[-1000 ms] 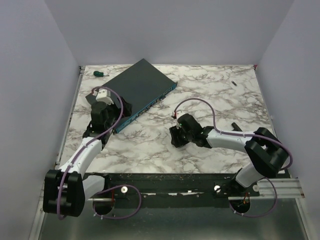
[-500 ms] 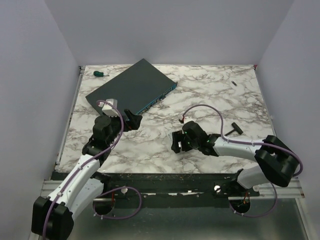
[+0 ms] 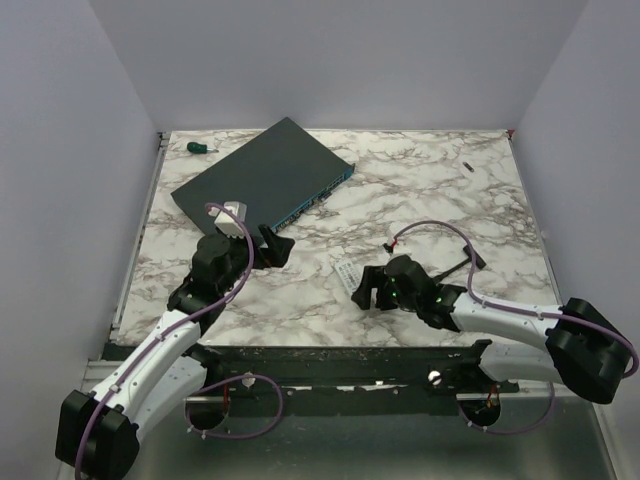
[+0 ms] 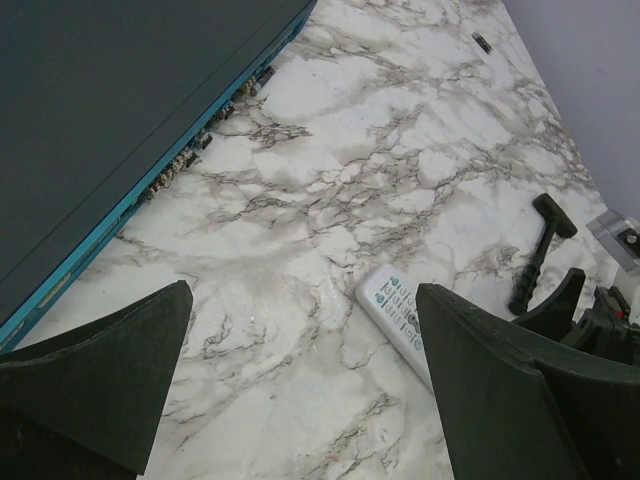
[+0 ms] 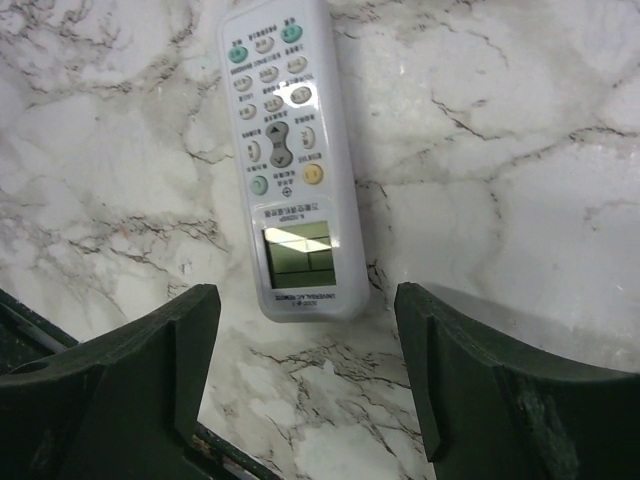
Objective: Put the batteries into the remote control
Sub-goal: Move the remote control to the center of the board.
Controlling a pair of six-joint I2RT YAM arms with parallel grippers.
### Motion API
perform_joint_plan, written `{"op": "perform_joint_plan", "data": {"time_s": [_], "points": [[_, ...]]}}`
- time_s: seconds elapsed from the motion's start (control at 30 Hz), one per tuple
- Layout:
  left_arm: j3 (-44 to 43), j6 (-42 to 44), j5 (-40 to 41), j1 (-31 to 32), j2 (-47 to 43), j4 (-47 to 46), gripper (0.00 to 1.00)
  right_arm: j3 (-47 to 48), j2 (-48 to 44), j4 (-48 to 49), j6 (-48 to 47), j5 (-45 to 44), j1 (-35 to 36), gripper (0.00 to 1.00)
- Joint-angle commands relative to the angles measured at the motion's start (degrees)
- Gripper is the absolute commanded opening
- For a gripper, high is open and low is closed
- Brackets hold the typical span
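Note:
I need to take hold of the remote control by its screen end (image 3: 354,289) (image 5: 303,258) next with my right gripper, so the part with the buttons stays free for my left gripper to take.
The white remote control (image 5: 285,150) lies face up on the marble table, buttons far and screen end toward my right gripper (image 5: 310,390). That gripper is open and empty, just short of the remote's screen end, with its fingers (image 5: 150,380) either side. In the top view the remote (image 3: 346,273) shows just left of the right gripper (image 3: 365,292). My left gripper (image 4: 310,400) is open and empty above bare marble, and the remote (image 4: 400,310) lies by its right finger. In the top view the left gripper (image 3: 272,246) is left of the remote. No batteries are visible.
A big dark flat box with a blue edge (image 3: 265,180) lies at the back left, also in the left wrist view (image 4: 120,120). A black T-shaped tool (image 3: 465,262) lies right of the right gripper. A green screwdriver (image 3: 200,147) and a small dark item (image 3: 467,165) lie near the back.
The right gripper has drawn back toward the near edge, and the remote now shows on the table ahead of it. The left gripper has moved right, off the box's edge.

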State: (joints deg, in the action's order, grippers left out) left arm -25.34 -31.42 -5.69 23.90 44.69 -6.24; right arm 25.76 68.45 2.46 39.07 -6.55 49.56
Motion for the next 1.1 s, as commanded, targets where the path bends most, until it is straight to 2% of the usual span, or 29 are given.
{"op": "perform_joint_plan", "data": {"time_s": [0.0,0.13,0.4,0.67,0.9,1.07], "points": [[0.48,0.57,-0.28,0.69,-0.48,1.05,0.98,-2.28,0.55,3.11,3.42,-2.58,0.54,0.77],[0.64,0.23,-0.37,1.05,-0.64,0.88,0.98,-1.45,3.71,4.06,4.12,-3.93,0.49,0.72],[0.56,-0.48,-0.21,1.32,-0.91,1.48,0.98,0.96,9.99,2.77,4.26,-6.32,1.93,0.54],[1.37,-0.48,-0.02,1.32,-1.4,1.55,0.98,3.6,13.99,-1.66,4.61,-11.36,6.93,0.52],[1.18,-0.4,0.3,1.32,-1.37,1.94,0.98,6.18,19.42,-1.65,5.25,-14.34,11.04,0.37],[0.61,-0.22,0.61,1.32,-1.31,3.11,0.99,7.01,20.64,-0.35,4.75,-15.27,12.54,0.31]]}}
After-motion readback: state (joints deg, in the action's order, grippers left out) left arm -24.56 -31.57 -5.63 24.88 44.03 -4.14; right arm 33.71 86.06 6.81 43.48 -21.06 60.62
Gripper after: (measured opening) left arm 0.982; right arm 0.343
